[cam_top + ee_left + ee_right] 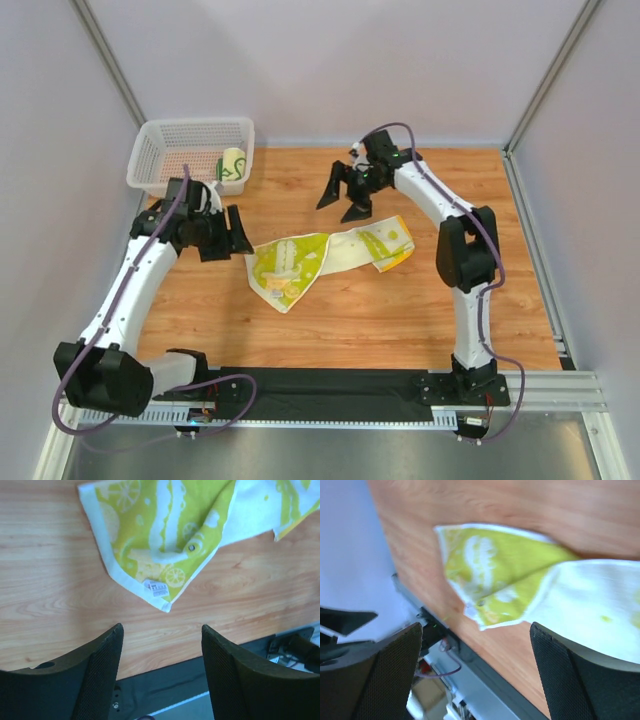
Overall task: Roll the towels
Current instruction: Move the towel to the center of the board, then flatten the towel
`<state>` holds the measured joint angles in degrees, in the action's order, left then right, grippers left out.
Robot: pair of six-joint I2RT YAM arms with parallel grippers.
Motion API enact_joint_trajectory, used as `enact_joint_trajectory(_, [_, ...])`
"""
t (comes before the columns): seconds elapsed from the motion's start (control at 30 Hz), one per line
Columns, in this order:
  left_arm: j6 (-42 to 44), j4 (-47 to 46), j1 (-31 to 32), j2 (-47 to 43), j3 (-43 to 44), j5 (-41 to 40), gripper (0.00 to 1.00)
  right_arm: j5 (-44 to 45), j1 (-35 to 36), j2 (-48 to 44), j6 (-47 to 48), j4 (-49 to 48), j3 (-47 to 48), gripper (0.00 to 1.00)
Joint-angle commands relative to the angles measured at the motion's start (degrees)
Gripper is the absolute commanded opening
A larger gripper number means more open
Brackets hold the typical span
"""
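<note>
I should next grab the towel with my right gripper by a corner of its crumpled, yellow-edged end (382,269), to stretch it flat for rolling.
A lime-yellow towel (288,264) with a lemon print lies loosely spread in the middle of the table. Its right part (368,244) is crumpled and shows a cream side. My left gripper (226,234) hovers just left of it, open and empty. In the left wrist view the towel (165,525) lies beyond the open gripper (161,630). My right gripper (345,195) hangs open behind the towel, holding nothing. The right wrist view shows the towel (495,575) under and beyond that gripper (476,627). A rolled towel (233,162) stands in the basket.
A white mesh basket (170,150) sits at the back left corner, close behind my left arm. Grey walls enclose the wooden table (350,320) on three sides. A black strip (330,385) with the arm bases runs along the near edge.
</note>
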<state>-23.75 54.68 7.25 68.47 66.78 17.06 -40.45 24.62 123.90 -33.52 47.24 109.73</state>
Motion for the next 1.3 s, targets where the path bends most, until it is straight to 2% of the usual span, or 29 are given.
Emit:
enact_joint_trajectory(0.0, [1.2, 0.2, 5.2, 2.7, -3.0, 5.8, 0.70, 13.1, -3.3, -4.9, 6.1, 9.0, -1.2, 0.89])
enact_joint_trajectory(0.07, [1.4, -0.1, 10.6, 5.9, -5.3, 5.1, 0.69, 23.2, -4.1, -6.0, 10.5, 13.8, -1.7, 0.87])
enact_joint_trajectory(0.2, [-2.0, -4.3, 14.7, 9.1, -10.1, 3.9, 0.69, 32.7, -4.4, -8.7, 14.9, 16.2, -6.6, 0.85])
enact_joint_trajectory(0.47, [-1.7, -8.0, 16.4, 20.7, -12.0, 5.4, 0.70, 33.4, -5.0, -15.3, 14.3, 12.4, -19.8, 0.84])
enact_joint_trajectory(0.53, [-1.7, -8.8, 17.4, 23.7, -11.5, 5.1, 0.73, 32.8, -5.0, -16.7, 14.3, 12.0, -21.0, 0.84])
enact_joint_trajectory(0.7, [-3.5, -10.1, 18.6, 29.3, -9.7, 2.4, 0.73, 32.4, -5.1, -17.9, 14.9, 11.2, -24.2, 0.83])
enact_joint_trajectory(0.77, [-4.5, -10.1, 18.6, 31.8, -8.6, 1.6, 0.67, 32.3, -5.0, -17.6, 15.1, 10.8, -25.1, 0.82])
enact_joint_trajectory(0.83, [-4.7, -10.1, 18.5, 33.2, -7.7, 0.3, 0.46, 32.6, -4.9, -17.3, 15.2, 10.5, -26.6, 0.80])
enact_joint_trajectory(0.9, [-5.1, -10.1, 18.5, 33.7, -7.4, 0.1, 0.33, 34.0, -5.0, -16.3, 15.5, 10.2, -27.6, 0.79])
enact_joint_trajectory(1.13, [-4.7, -9.2, 18.5, 33.1, -6.1, -0.7, 0.18, 35.6, -4.9, -12.5, 15.9, 8.7, -28.3, 0.71])
enact_joint_trajectory(1.27, [-4.7, -8.6, 18.5, 33.0, -5.3, -1.1, 0.00, 35.9, -4.6, -10.8, 15.7, 7.8, -27.6, 0.68])
